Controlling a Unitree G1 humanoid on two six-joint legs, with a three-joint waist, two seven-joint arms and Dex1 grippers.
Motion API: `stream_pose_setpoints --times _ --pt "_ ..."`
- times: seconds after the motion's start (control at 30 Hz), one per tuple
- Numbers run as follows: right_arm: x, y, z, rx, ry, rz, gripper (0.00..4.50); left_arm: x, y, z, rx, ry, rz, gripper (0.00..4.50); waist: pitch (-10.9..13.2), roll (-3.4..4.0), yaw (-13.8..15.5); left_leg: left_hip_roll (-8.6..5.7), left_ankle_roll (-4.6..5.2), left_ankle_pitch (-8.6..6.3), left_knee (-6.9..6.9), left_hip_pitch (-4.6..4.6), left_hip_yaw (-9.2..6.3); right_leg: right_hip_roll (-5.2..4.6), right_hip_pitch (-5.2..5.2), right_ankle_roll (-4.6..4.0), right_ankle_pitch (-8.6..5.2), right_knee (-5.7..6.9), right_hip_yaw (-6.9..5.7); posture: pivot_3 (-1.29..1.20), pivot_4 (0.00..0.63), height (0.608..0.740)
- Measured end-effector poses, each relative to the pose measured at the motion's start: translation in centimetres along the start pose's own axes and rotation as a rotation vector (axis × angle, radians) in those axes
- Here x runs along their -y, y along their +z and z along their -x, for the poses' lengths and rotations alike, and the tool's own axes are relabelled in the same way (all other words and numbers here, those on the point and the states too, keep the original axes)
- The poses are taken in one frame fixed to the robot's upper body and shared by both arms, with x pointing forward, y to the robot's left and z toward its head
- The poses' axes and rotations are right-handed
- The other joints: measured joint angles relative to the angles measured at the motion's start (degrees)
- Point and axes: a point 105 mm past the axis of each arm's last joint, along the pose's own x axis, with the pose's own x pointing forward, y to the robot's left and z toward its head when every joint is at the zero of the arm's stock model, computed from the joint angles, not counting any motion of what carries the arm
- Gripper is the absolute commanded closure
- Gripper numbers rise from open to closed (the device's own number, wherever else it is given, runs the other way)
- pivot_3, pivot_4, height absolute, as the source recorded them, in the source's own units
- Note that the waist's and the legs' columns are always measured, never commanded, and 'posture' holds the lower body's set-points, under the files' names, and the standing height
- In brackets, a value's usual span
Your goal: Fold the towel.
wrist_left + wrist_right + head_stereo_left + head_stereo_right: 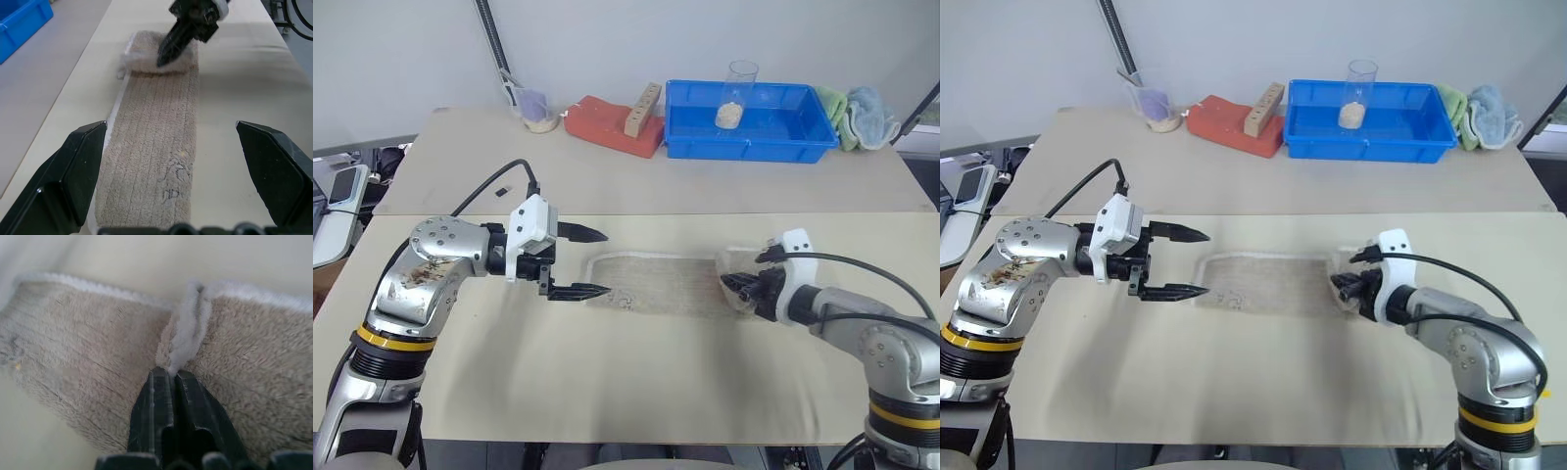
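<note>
My left gripper will next take hold of the towel by its end edge beside the dark motif to fold it, since its middle [664, 284] [152, 127] lies flat and slack.
The towel [666, 284] lies as a long beige-grey strip across the near table, with its white edging along the far side. A dark embroidered motif [173, 182] marks its left end. My left gripper [603, 262] hovers open over that left end, one finger on each side of the strip's width. My right gripper [728, 283] is at the right end, shut on the towel's white edge [188, 328]. That end is lifted and curled over onto the strip [156, 61].
On the back table stand a blue bin [783, 137] with a clear cup [737, 93] in it, a red block [607, 125] bearing a wooden piece, and a small cup [536, 110]. Green and light blue cloths [862, 116] lie bunched at the back right.
</note>
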Motion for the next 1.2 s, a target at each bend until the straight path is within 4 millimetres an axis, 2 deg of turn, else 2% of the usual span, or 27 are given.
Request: stream_pose_setpoints --times 0.17,0.27,0.4,0.57,0.67,0.8,0.87,1.0,1.1,1.17,1.2 --pt "0.1 0.5 -0.1 0.026 -0.014 0.011 1.34 -0.1 -0.7 0.1 -0.007 0.050 0.035 0.00 0.00 0.00 -0.51 0.01 0.00 0.00 0.00 0.01 -0.03 0.01 0.00 0.00 0.00 0.01 -0.02 0.00 0.150 0.740" --pt "-0.4 1.4 0.2 0.044 0.021 0.056 0.35 -0.4 -1.2 0.3 0.005 0.142 0.092 0.00 -0.01 0.02 -0.68 0.01 0.00 0.00 -0.02 0.03 -0.04 0.01 0.00 0.00 0.00 0.02 -0.01 0.00 0.150 0.740" --pt "-1.7 3.6 2.0 0.082 0.114 0.221 0.35 0.0 -3.4 0.5 0.017 0.280 0.277 0.00 0.00 0.01 -0.80 0.05 0.01 -0.01 -0.06 0.07 -0.07 0.04 0.03 0.00 0.00 0.00 -0.04 0.00 0.150 0.740" --pt "-4.0 4.3 3.9 0.064 0.284 0.423 0.35 0.8 -6.1 -0.2 0.057 0.528 0.527 0.00 0.01 -0.01 -0.42 0.04 0.01 -0.01 -0.02 0.05 -0.08 -0.03 0.12 0.00 0.00 -0.11 -0.03 0.00 0.150 0.740" --pt "-4.7 4.3 4.1 0.063 0.348 0.475 0.35 0.3 -7.2 -0.7 0.062 0.658 0.619 0.00 0.01 -0.05 0.17 0.01 0.00 0.00 0.02 0.07 -0.05 -0.06 0.16 0.00 0.00 -0.13 -0.02 0.00 0.150 0.740" --pt "-5.6 4.0 3.9 0.052 0.414 0.528 0.35 -0.7 -8.3 -2.3 0.085 0.776 0.718 0.00 0.02 -0.08 0.93 -0.05 -0.01 0.00 0.04 -0.01 -0.01 -0.06 0.14 0.00 0.00 -0.18 -0.03 0.00 0.150 0.740" --pt "-5.8 4.2 4.0 0.050 0.434 0.556 0.35 -1.1 -8.5 -3.1 0.088 0.799 0.761 0.00 0.02 -0.08 1.02 -0.06 0.00 0.00 0.05 -0.02 0.00 -0.07 0.14 0.00 0.00 -0.21 -0.02 0.00 0.150 0.740" --pt "-5.7 4.3 4.2 0.039 0.458 0.580 0.35 -0.6 -9.4 -4.3 0.016 0.797 0.793 0.00 0.01 -0.09 0.92 -0.03 0.00 0.00 0.03 0.02 0.02 -0.04 0.16 0.00 0.00 -0.20 -0.01 0.00 0.150 0.740" --pt "-5.6 4.5 4.3 0.038 0.468 0.585 0.31 -0.6 -9.6 -4.6 -0.030 0.805 0.797 0.89 -0.01 -0.05 0.94 -0.04 0.00 0.00 0.03 0.08 0.03 -0.04 0.21 0.00 0.00 -0.20 0.00 0.00 0.150 0.740" --pt "-5.8 4.8 4.5 0.047 0.481 0.588 0.31 -0.5 -9.8 -4.6 -0.059 0.817 0.800 1.77 -0.02 -0.04 0.96 -0.05 -0.01 -0.01 0.03 0.07 0.04 -0.05 0.21 0.00 0.00 -0.20 0.01 0.00 0.150 0.740" --pt "-5.9 4.9 4.6 0.052 0.486 0.589 0.31 -0.5 -9.9 -4.6 -0.075 0.821 0.798 2.35 -0.03 -0.03 1.01 -0.06 -0.01 -0.01 0.03 0.07 0.04 -0.06 0.21 0.00 0.00 -0.22 0.01 0.00 0.150 0.740"
